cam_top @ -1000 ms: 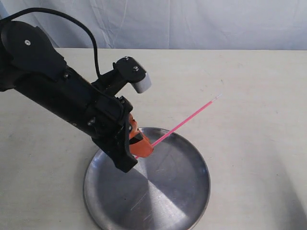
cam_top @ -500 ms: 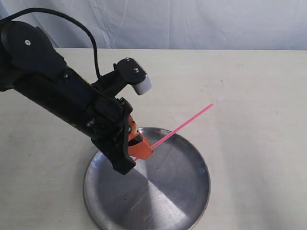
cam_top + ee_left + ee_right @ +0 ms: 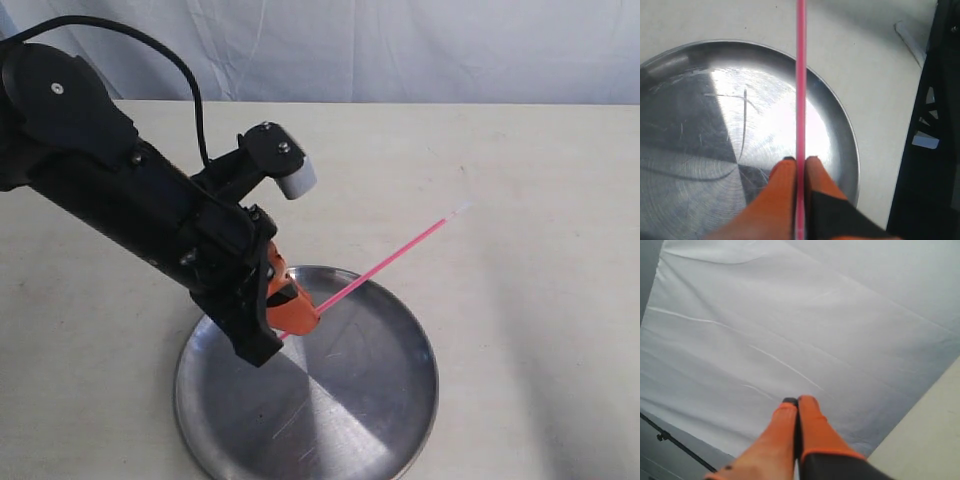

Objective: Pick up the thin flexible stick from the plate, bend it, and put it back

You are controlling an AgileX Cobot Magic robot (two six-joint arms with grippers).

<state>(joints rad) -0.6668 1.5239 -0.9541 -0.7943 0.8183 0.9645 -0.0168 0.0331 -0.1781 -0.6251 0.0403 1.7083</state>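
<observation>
Next, my right gripper picks up the thin pink stick (image 3: pixel 390 260) by its whitish-tipped end (image 3: pixel 455 214) to bend it.
My left gripper (image 3: pixel 297 314) is shut on one end of the thin pink stick (image 3: pixel 390 260), just above the silver plate (image 3: pixel 340 420). The stick runs straight up and to the right, past the plate's rim, and ends in a whitish tip (image 3: pixel 460 211) above the table. In the left wrist view the stick (image 3: pixel 800 75) is pinched between the orange fingers (image 3: pixel 785 185), with the plate (image 3: pixel 700 150) below. My right gripper (image 3: pixel 796 401) is shut and empty, aimed at the white backdrop; it does not show in the exterior view.
The cream table (image 3: pixel 520 300) surrounds the plate. A white cloth backdrop (image 3: pixel 400 50) hangs behind it. My left arm (image 3: pixel 110 180) crosses the left of the scene, with its cable looping above it. A black frame (image 3: pixel 935 125) stands at the table's side.
The stick's free tip has sunk slightly and drifted right. My left gripper has barely shifted and still holds the stick.
</observation>
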